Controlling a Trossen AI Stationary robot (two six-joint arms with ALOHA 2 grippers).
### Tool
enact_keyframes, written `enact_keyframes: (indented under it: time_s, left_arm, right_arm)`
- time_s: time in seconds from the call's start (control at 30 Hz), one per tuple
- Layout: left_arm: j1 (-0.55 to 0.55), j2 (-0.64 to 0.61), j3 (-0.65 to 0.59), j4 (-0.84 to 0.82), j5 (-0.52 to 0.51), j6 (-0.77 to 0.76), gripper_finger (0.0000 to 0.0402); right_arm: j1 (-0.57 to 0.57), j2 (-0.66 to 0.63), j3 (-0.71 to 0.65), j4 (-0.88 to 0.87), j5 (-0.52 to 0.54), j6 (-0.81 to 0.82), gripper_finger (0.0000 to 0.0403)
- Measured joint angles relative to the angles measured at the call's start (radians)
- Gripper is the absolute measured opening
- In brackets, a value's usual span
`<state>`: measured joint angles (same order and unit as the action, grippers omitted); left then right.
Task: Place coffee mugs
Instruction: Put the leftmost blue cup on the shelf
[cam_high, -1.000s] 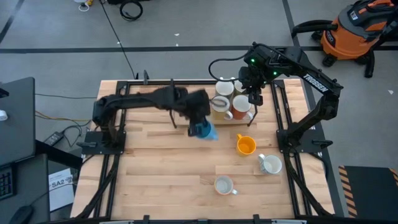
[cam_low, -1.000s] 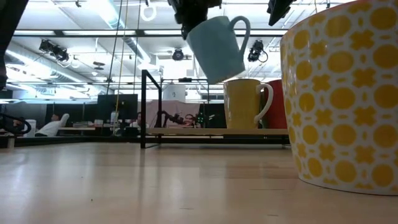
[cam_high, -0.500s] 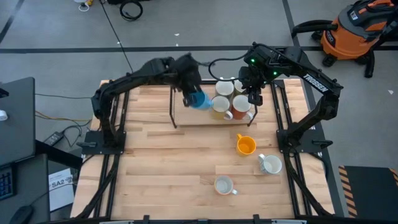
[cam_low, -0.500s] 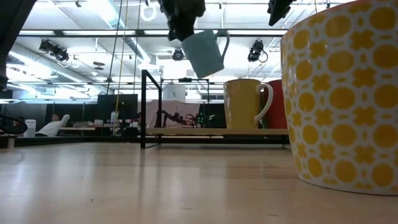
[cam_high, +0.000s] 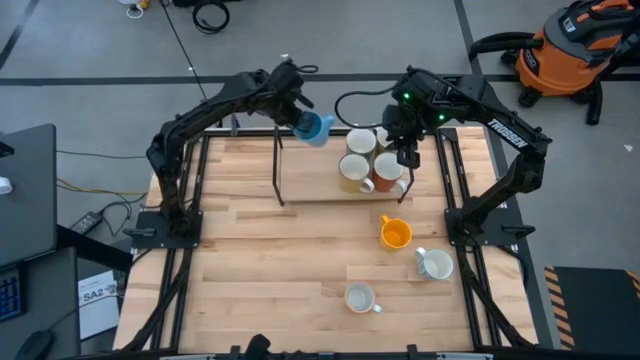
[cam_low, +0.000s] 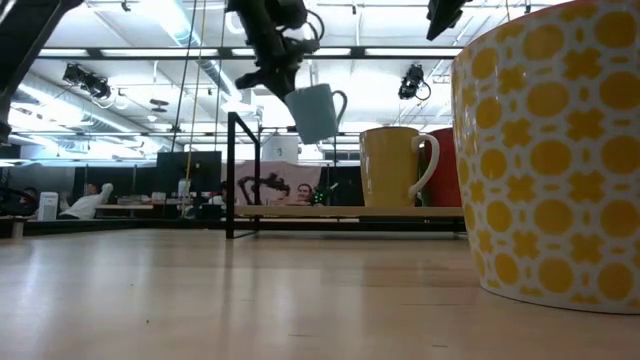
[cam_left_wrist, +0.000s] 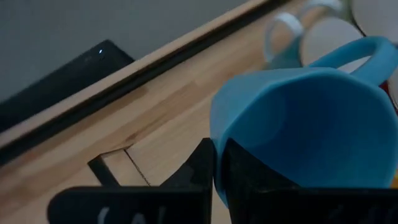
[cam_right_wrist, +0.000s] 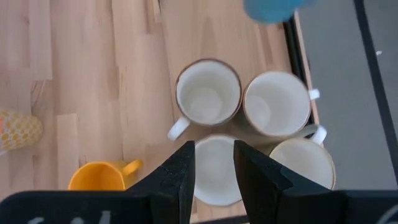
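Note:
The blue mug hangs tilted above the raised shelf's far edge and would fall if I opened now, so my left gripper should first lower it about 12 cm and move it about 6 cm toward the other mugs on the shelf, then let go.
My left gripper (cam_left_wrist: 217, 163) is shut on a blue mug (cam_high: 312, 127), which hangs in the air over the table's far edge, left of the mug cluster. In the low view the blue mug (cam_low: 315, 110) is tilted, with its handle toward the yellow mug (cam_low: 395, 165). Several mugs (cam_right_wrist: 208, 93) stand by their bases on a raised wooden shelf (cam_low: 300, 211) at the far side. My right gripper (cam_right_wrist: 214, 171) hovers open high above that cluster, touching nothing. An orange mug (cam_high: 396, 234) and two white mugs (cam_high: 435, 264) stand on the table nearer the front. My left gripper pinches the blue mug's rim wall (cam_left_wrist: 219, 134), one finger inside the mug (cam_left_wrist: 242, 171) and one outside (cam_left_wrist: 200, 168). The fingers slant down from above. The mug hangs below them, lifted clear and tilted, with its handle on the side away from the fingers.
A black metal frame (cam_high: 277, 170) holds the shelf, with an upright post (cam_low: 231, 175) at its left end. A yellow patterned mug (cam_low: 545, 150) stands close to the low camera. The near and left parts of the wooden tabletop (cam_high: 250, 280) are bare.
My left gripper has swung from over the table's middle toward the far edge, rising slightly and rolling its wrist. The blue mug has gone with it, staying clear of the table, and now hangs less steeply tipped. My right gripper has kept still.

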<state>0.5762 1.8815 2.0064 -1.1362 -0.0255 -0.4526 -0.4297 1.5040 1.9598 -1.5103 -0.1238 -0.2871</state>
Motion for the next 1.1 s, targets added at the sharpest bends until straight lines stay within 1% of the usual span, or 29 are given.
enact_keyframes:
  time_s: [0.1, 0.27, 0.53, 0.9, 1.1]
  left_arm:
    - [0.001, 0.033, 0.000, -0.003, 0.004, -0.051, 0.0022]
    - [-0.005, 0.089, 0.000, -0.001, 0.052, -0.150, 0.0022]
    - [-0.012, 0.164, 0.000, 0.012, 0.056, -0.274, 0.0022]
    - [-0.021, 0.221, -0.001, 0.102, 0.058, -0.347, 0.0022]
    - [-0.028, 0.232, -0.002, 0.103, 0.037, -0.351, 0.0022]
  right_arm:
    - [0.000, 0.000, 0.000, 0.044, 0.000, 0.000, 0.0117]
    - [0.000, 0.000, 0.000, 0.117, 0.000, 0.000, 0.0117]
    - [0.000, 0.000, 0.000, 0.179, 0.000, -0.027, 0.0117]
    - [0.000, 0.000, 0.000, 0.193, 0.003, -0.030, 0.0117]
    - [0.000, 0.000, 0.000, 0.193, 0.003, -0.030, 0.0117]
